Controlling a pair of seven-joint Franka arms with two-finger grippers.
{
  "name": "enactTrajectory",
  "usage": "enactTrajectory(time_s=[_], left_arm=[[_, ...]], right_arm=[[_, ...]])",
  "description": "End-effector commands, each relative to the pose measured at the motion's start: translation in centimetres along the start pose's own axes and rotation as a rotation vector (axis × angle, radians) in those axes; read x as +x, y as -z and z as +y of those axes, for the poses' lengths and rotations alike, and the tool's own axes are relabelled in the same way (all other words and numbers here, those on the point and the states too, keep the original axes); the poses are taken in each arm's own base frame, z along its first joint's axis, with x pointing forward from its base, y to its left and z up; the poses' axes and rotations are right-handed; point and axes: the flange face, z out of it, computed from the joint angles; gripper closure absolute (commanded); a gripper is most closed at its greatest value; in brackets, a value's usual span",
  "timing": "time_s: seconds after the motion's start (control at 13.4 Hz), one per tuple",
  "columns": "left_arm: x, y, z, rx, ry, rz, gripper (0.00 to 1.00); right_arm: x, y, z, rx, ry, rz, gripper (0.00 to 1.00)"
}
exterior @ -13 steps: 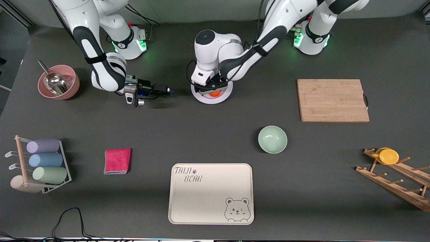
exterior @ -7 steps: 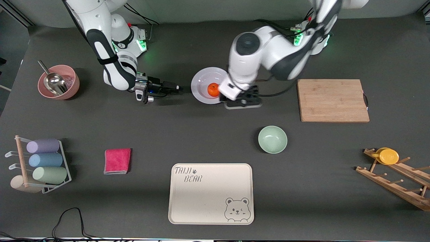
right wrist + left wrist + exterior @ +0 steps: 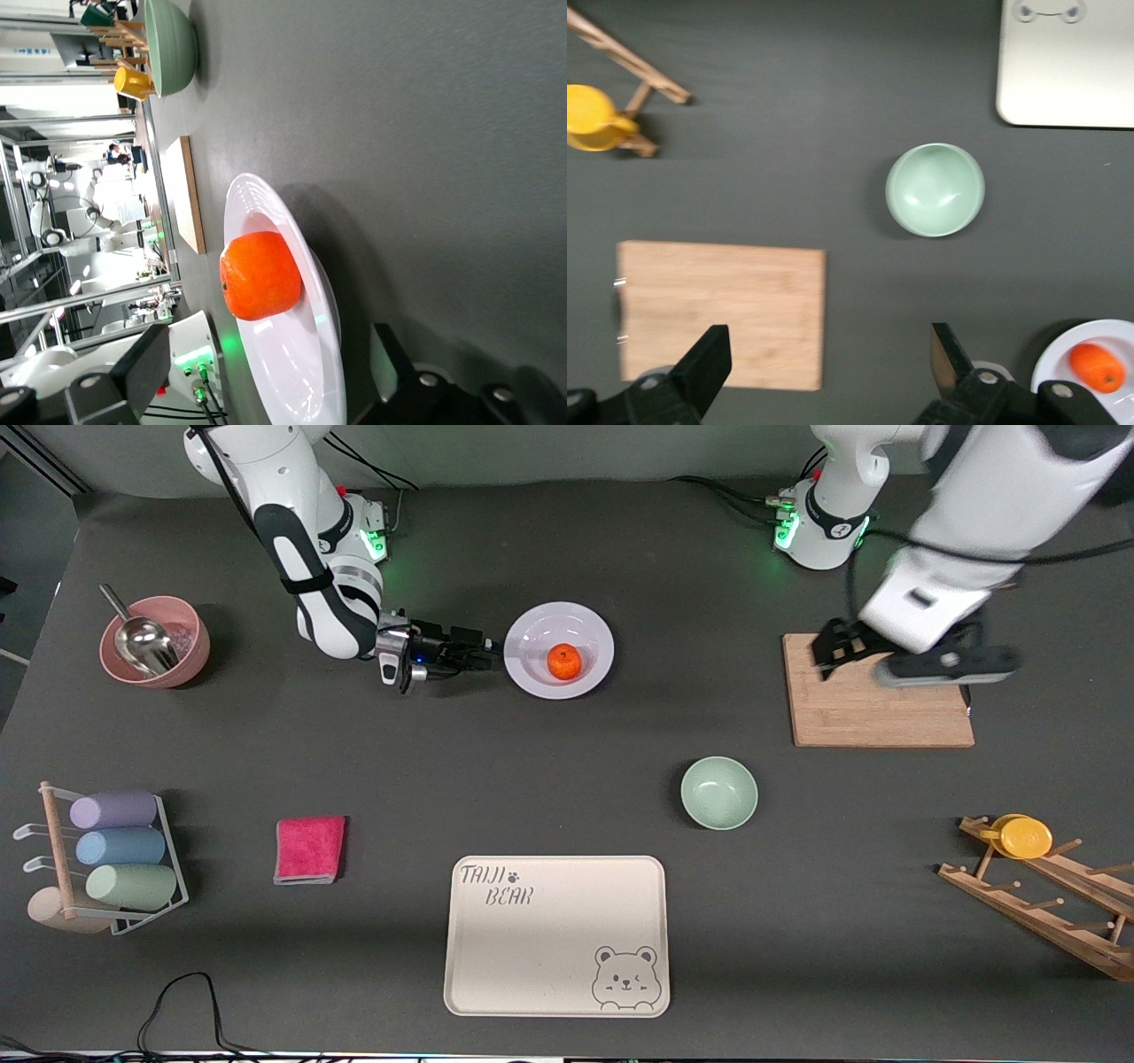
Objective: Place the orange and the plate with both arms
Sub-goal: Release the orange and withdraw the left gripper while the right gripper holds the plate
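Note:
My right gripper grabs the white plate by its rim (image 3: 507, 650) next. Then my right gripper carries the orange over to the cream bear tray (image 3: 557, 936).
The orange (image 3: 564, 661) lies in the well of the white plate (image 3: 532, 677), which sits flat on the table near the robots' bases. My right gripper (image 3: 485, 654) is low beside the plate, on the side toward the right arm's end, open, with its fingertips at the rim. In the right wrist view the plate (image 3: 266, 204) and orange (image 3: 261, 274) fill the space ahead of the right gripper (image 3: 266, 363). My left gripper (image 3: 904, 662) hangs open and empty over the wooden cutting board (image 3: 877, 713). The left wrist view shows the board (image 3: 718, 310) under the left gripper (image 3: 828, 363).
A mint-green bowl (image 3: 718, 792) stands nearer the camera than the plate, and a cream bear tray (image 3: 555, 934) nearer still. A pink bowl with a scoop (image 3: 155, 642), a red cloth (image 3: 309, 849), a cup rack (image 3: 111, 850) and a wooden rack (image 3: 1036, 886) line the table's ends.
The left arm lifted off the orange and swung away from the plate to over the cutting board, leaving the orange in the plate. The right gripper slid closer to the plate's rim.

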Motion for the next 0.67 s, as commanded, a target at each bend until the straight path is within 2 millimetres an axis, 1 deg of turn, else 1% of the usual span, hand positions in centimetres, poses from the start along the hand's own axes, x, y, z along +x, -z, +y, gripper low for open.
enactTrajectory(time_s=[0.0, 0.07, 0.15, 0.22, 0.3, 0.37, 0.45, 0.6], left_arm=[[-1.2, 1.2, -7.3, -0.012, 0.010, -0.028, 0.00], [-1.5, 1.7, -9.6, -0.015, 0.040, -0.038, 0.00], [-1.8, 2.1, -11.2, -0.018, 0.045, -0.044, 0.00], [-2.2, 2.0, -11.4, -0.009, 0.015, -0.069, 0.00], [-2.2, 1.4, -11.5, -0.003, -0.021, -0.113, 0.00], [-2.0, 1.3, -11.8, -0.009, -0.033, -0.103, 0.00], [-1.9, 1.7, -11.2, -0.006, -0.040, -0.081, 0.00], [-1.7, 1.8, -11.0, 0.002, -0.047, -0.061, 0.00]], right_arm=[[-0.9, -1.7, 0.3, 0.049, 0.083, 0.017, 0.00], [-1.1, -2.2, 0.4, 0.062, 0.103, 0.022, 0.00], [-1.2, -2.2, 0.5, 0.064, 0.135, 0.024, 0.00], [-1.2, -2.2, 0.7, 0.061, 0.156, 0.024, 0.00], [-1.2, -2.3, 0.6, 0.062, 0.186, 0.024, 0.00], [-1.0, -2.4, 0.6, 0.062, 0.225, 0.027, 0.00], [-0.9, -2.4, 0.7, 0.060, 0.244, 0.028, 0.00], [-0.8, -2.6, 0.5, 0.061, 0.268, 0.029, 0.00]])
